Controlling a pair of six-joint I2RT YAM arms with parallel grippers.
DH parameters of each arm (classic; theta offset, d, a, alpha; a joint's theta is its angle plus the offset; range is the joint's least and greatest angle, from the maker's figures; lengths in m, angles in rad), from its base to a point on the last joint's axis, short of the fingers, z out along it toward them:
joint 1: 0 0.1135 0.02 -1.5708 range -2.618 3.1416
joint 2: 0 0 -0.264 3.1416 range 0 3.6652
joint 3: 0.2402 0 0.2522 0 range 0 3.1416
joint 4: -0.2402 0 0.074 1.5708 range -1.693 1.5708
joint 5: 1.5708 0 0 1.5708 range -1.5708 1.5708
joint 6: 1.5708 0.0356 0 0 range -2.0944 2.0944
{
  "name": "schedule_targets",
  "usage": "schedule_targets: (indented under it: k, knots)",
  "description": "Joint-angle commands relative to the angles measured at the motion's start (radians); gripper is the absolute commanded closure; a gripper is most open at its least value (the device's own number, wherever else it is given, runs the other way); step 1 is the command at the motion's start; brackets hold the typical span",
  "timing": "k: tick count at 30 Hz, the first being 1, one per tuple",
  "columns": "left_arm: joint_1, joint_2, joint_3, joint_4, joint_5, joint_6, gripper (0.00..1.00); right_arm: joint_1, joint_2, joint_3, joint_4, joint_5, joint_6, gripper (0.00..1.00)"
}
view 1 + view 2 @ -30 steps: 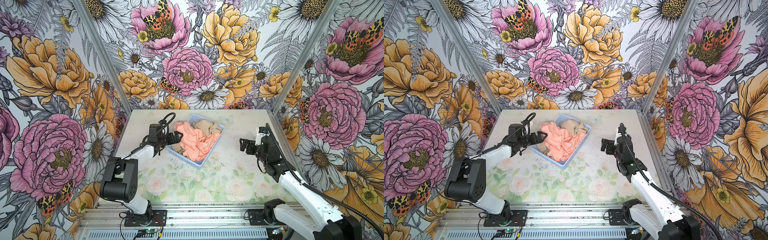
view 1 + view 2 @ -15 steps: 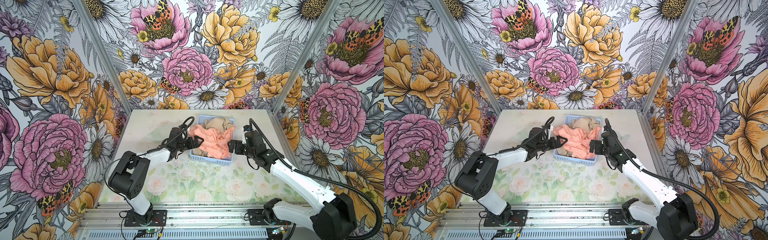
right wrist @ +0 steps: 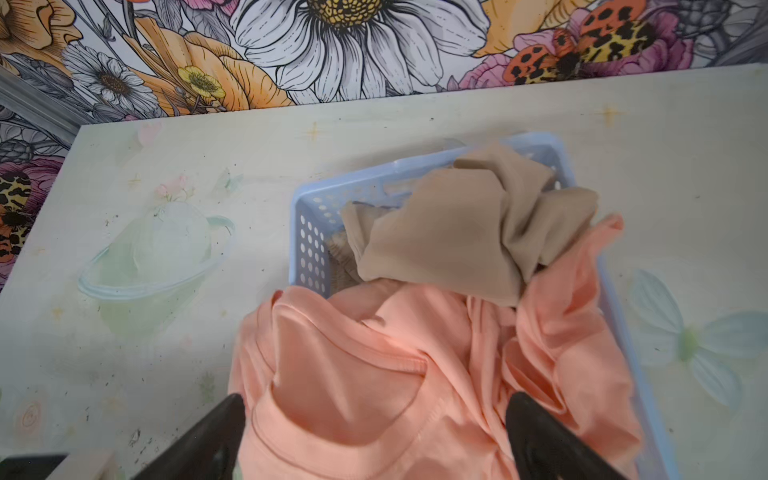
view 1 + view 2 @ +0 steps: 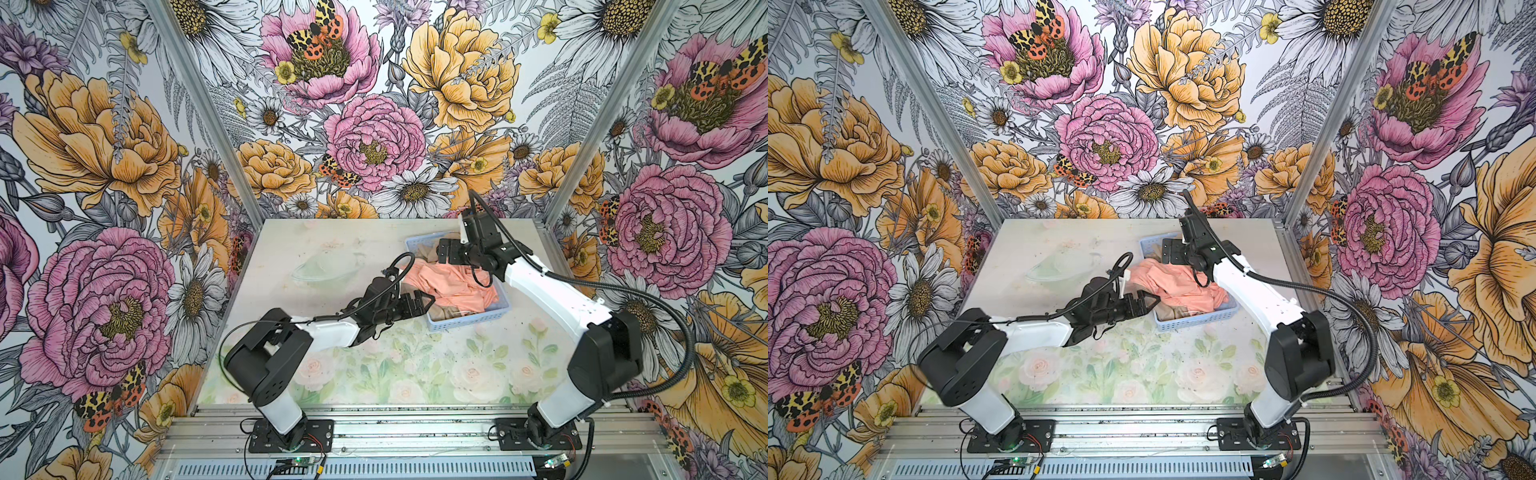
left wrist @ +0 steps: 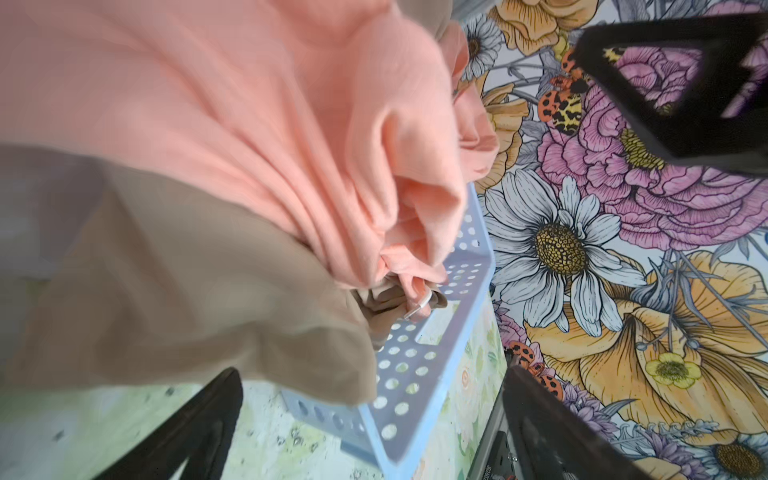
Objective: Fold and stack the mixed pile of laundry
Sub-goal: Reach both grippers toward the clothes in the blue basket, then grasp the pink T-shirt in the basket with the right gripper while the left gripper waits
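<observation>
The robot's right gripper will slide the basket aside to make room for folding, so next it will grab the basket by its side rim near the basket's far corner.
A peach-pink T-shirt [image 4: 451, 286] [image 4: 1177, 282] and beige shorts [image 4: 446, 312] [image 3: 457, 232] lie crumpled together in a light blue perforated basket [image 4: 469, 318] [image 4: 1196, 318] at the right of the table. My left gripper [image 4: 428, 300] [image 4: 1151, 302] is open at the basket's near left corner. That corner [image 5: 415, 374] and a beige fold [image 5: 166, 270] lie between its fingers. My right gripper [image 4: 444, 255] [image 4: 1169, 254] hovers open over the basket's far end. The T-shirt collar [image 3: 353, 374] lies below its spread fingers [image 3: 208, 436].
The table [image 4: 332, 365] has a pale flower print. Floral walls [image 4: 374, 137] close it in at the back and both sides. An aluminium rail [image 4: 415, 428] with the two arm bases runs along the front edge. The basket stands near the right wall.
The basket with the clothes has slid from the table's left middle to the right and turned. My left gripper followed its near corner. My right gripper swung in over its far end.
</observation>
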Motion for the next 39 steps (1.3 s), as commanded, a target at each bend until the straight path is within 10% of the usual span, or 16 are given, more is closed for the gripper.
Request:
schedule_targets:
  k: [1, 16, 28, 39]
  knots:
    - [0.032, -0.174, -0.032, -0.201, -0.137, 0.092, 0.01, 0.039, 0.134, 0.135, -0.057, -0.054, -0.038, 0.06]
    - [0.285, -0.486, -0.178, -0.454, -0.079, 0.181, 0.01, 0.129, 0.626, 0.59, -0.1, 0.028, -0.01, 0.47]
    - [0.313, -0.499, -0.221, -0.453, -0.061, 0.186, 0.01, 0.095, 0.681, 0.631, -0.194, 0.127, -0.086, 0.99]
    - [0.31, -0.477, -0.212, -0.441, -0.06, 0.187, 0.01, -0.06, 0.624, 0.562, -0.209, 0.127, -0.271, 1.0]
